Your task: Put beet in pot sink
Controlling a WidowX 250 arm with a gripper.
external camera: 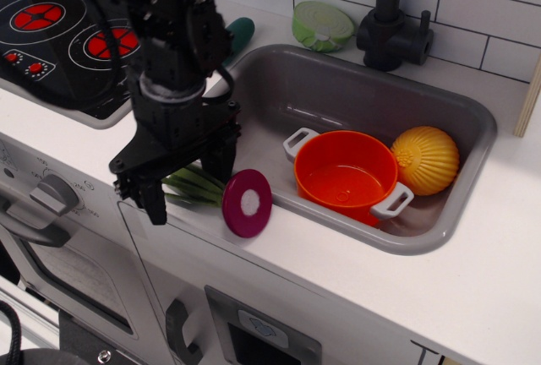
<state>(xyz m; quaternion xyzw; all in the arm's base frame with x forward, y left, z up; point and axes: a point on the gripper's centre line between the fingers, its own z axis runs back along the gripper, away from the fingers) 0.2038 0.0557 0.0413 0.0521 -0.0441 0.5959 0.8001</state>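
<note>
My gripper should next grab the beet's green stems, to put the beet (247,203) in the pot in the sink.
The beet (247,203), a magenta disc with a pale centre, stands on edge on the white counter just in front of the sink's near rim; its green stems (193,184) lie to its left. My black gripper (188,182) is open, one finger (155,203) left of the stems and the other (223,159) behind them, straddling the stems. The orange-red pot (347,172) with grey handles sits inside the grey sink (439,120).
A yellow ribbed ball (425,159) lies in the sink right of the pot. A light green disc (322,25) and a black faucet (390,19) stand behind the sink. A black stovetop (51,44) is at the left; a teal object (240,34) lies beside it.
</note>
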